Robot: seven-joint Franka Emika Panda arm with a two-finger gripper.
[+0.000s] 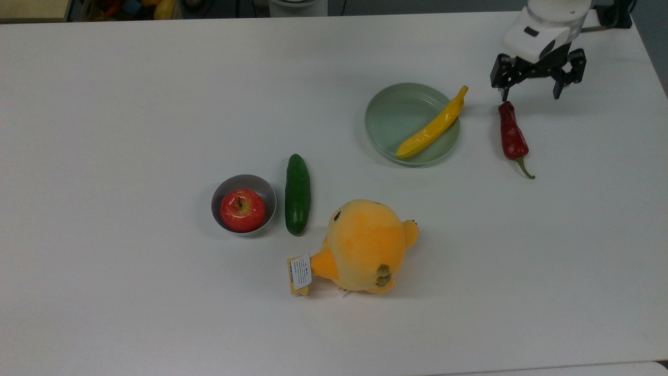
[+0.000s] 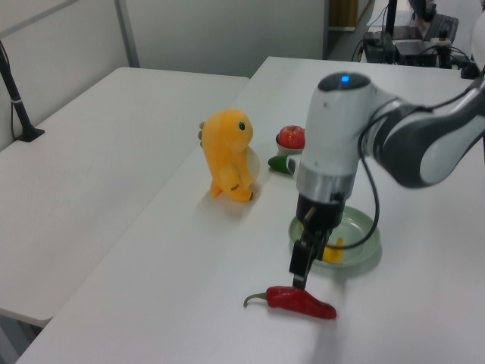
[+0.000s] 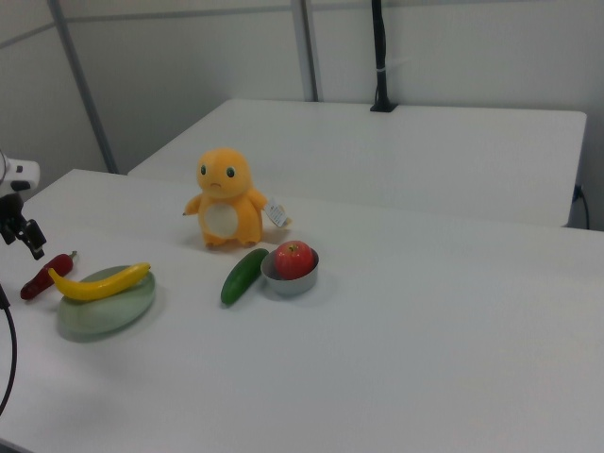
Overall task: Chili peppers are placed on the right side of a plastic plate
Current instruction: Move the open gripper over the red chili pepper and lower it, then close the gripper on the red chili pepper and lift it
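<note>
I need to use my gripper next to pick up the dark red chili pepper by its red body [image 2: 301, 302], and then set the pepper beside the plastic plate [image 2: 365, 244].
The dark red chili pepper [image 1: 511, 133] lies on the table to the top view's right of the pale green plastic plate [image 1: 389, 116], a short gap away, with its green stem toward the near edge. My gripper [image 1: 530, 95] hangs open over the chili's blunt far end, nothing between its fingers, and one fingertip [image 1: 504, 96] is just above that end. In the left view the gripper [image 2: 299, 267] is directly over the chili [image 2: 299, 301], in front of the plate [image 2: 365, 244]. The right view shows the chili [image 3: 42, 276] beside the plate [image 3: 104, 310], below the gripper [image 3: 28, 241].
A long yellow fruit [image 1: 433, 125] lies across the plate's rim. A grey bowl [image 1: 225, 194] holds a red apple [image 1: 242, 210], and a cucumber [image 1: 297, 194] lies beside it. An orange plush toy [image 1: 362, 245] sits nearer the front edge.
</note>
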